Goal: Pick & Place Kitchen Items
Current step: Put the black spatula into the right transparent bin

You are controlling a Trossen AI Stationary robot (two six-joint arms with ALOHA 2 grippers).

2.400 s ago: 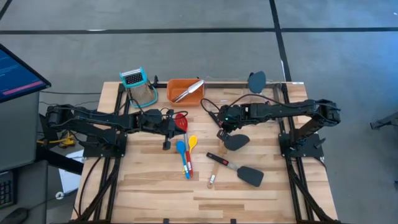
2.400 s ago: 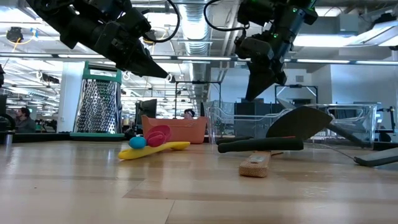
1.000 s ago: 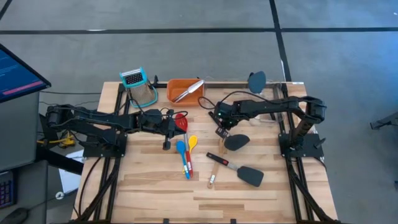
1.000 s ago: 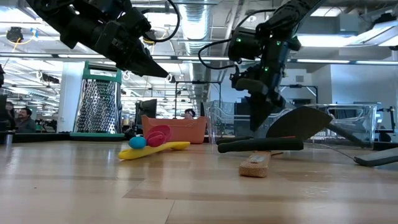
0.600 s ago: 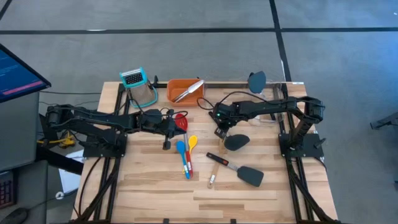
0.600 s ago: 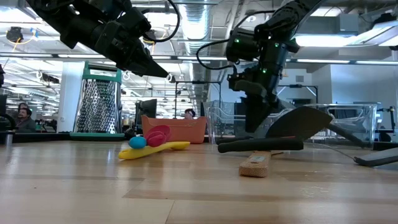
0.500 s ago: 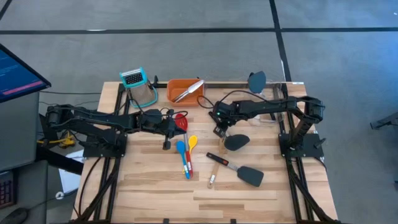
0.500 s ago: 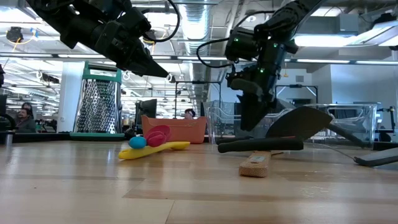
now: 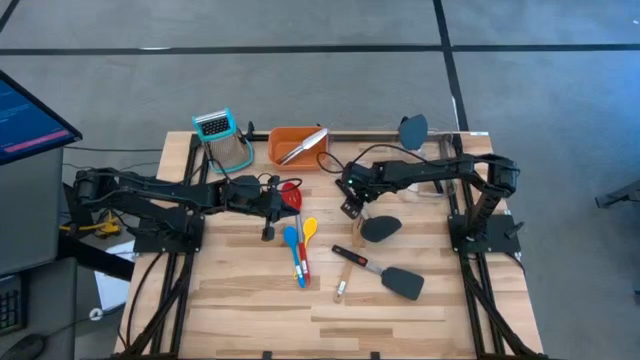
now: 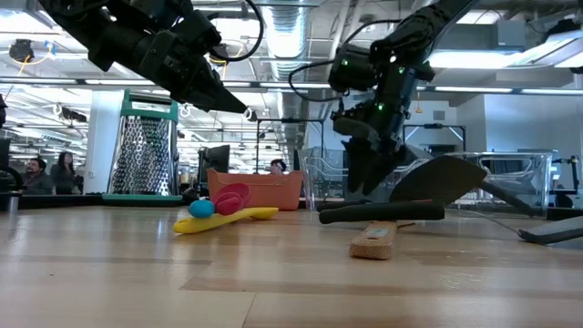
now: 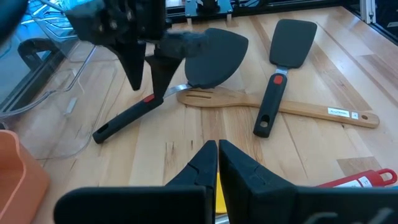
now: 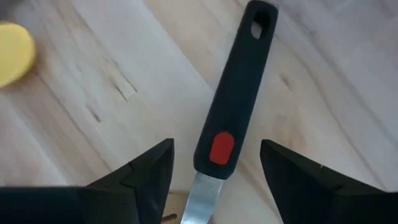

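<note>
My right gripper grabs the spatula's handle by the red dot [image 12: 220, 148] next, to put the black spatula into the clear plastic bin.
A black spatula [image 9: 378, 228] lies flat on the table, its handle [image 12: 231, 106] carrying a red dot. My right gripper [image 12: 216, 152] hangs over that handle, pointing down and open, with one finger on either side and a gap to each; it also shows as the right gripper [image 10: 364, 179] and the right gripper [image 11: 147, 73]. A second black spatula [image 9: 395, 277] and a wooden spatula [image 11: 280, 107] lie nearer the front. Red, yellow and blue spoons [image 9: 299, 235] lie mid-table. My left gripper [image 9: 276, 206] hovers shut beside the red spoon.
An orange tray [image 9: 280, 150] holding silver tongs [image 9: 304, 146] stands at the far edge, with a metal grater [image 9: 226, 138] to its left. A clear plastic bin [image 9: 430, 165] sits at the far right. Bare wood lies toward the near edge.
My right gripper has opened wide. It has shifted a little toward the table's left along the spatula handle and come lower over it. The spatula has stayed where it was.
</note>
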